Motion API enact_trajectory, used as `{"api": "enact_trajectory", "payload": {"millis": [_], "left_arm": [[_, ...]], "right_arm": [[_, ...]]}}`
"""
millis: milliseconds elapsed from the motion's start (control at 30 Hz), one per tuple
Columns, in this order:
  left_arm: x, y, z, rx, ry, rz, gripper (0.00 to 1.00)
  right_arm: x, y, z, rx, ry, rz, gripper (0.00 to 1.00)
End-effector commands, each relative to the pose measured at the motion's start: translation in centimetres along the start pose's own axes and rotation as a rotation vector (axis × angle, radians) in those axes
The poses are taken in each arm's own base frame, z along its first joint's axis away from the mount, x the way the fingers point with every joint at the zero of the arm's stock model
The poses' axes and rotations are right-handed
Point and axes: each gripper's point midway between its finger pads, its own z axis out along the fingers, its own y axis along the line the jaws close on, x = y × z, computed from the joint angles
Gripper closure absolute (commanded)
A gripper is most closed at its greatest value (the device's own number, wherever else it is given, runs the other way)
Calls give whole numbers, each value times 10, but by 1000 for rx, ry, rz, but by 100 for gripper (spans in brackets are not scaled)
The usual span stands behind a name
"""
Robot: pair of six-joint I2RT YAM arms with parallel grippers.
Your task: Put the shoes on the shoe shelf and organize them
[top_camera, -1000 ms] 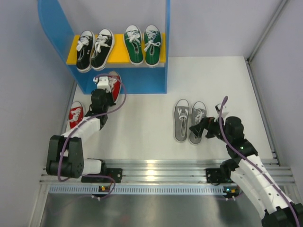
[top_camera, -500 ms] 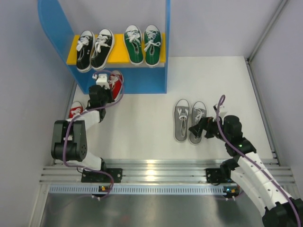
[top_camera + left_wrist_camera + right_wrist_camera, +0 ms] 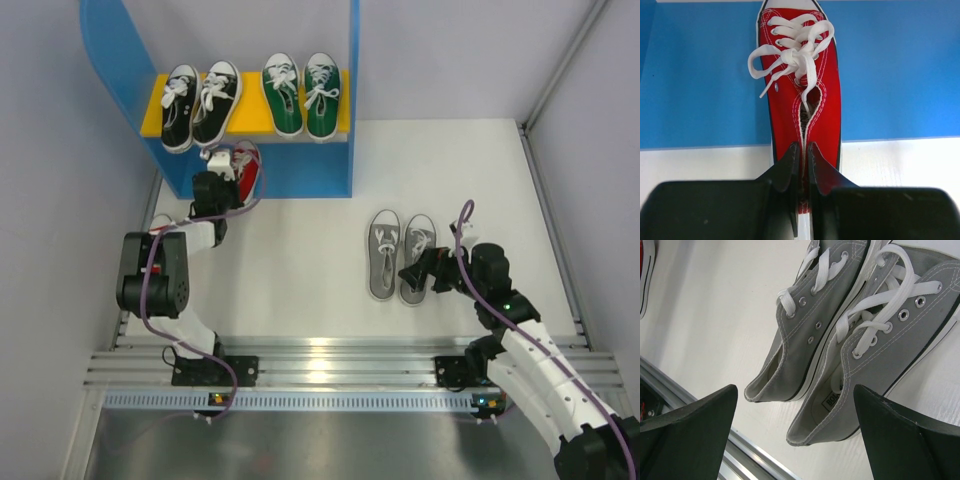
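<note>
I should open my left gripper now: the red shoe's front is on the bottom of the shelf, so the shoe would settle with its heel past the edge of the shelf.
The blue shoe shelf (image 3: 300, 170) stands at the back left. Its yellow upper board (image 3: 252, 118) holds the black pair (image 3: 200, 105) and the green pair (image 3: 302, 93). My left gripper (image 3: 224, 182) is shut on the heel of a red shoe (image 3: 247, 162), whose toe lies inside the shelf's lower level. In the left wrist view the fingertips (image 3: 792, 160) pinch the heel of the red shoe (image 3: 802, 95), which lies on the blue shelf floor (image 3: 900, 75). My right gripper (image 3: 413, 272) is open just behind the heels of the grey pair (image 3: 398, 252), with the heels (image 3: 805, 425) between its fingers.
The second red shoe is almost wholly hidden under my left arm (image 3: 160, 262) at the table's left edge; a sliver of it (image 3: 645, 275) shows in the right wrist view. A metal rail (image 3: 330, 360) runs along the near edge. Grey walls close in both sides.
My left gripper has carried the red shoe away from me, further into the shelf's lower level, with the arm reaching forward. My right gripper has hardly moved.
</note>
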Motion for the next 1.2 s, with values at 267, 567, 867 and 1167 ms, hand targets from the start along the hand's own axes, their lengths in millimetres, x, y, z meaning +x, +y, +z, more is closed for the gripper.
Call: {"api": "enact_trajectory", "payload": {"millis": [267,567,867,1167], "left_arm": [[-60,5,-3,-33,-183,-36,63],[-75,12,-46,-93,-181,-50,2],[-47,42,-147,-369,-9,-147,2],[-13,57,-210,-485,198,-123,2]], "right_arm": [[-19,14,-3,-49,-64,-48,0],[-23,21,-10,-77,-98,-63,0],[-26,33,-21,-128,-132,-75,1],[-24,42,-21,-187,-111,-84,1]]}}
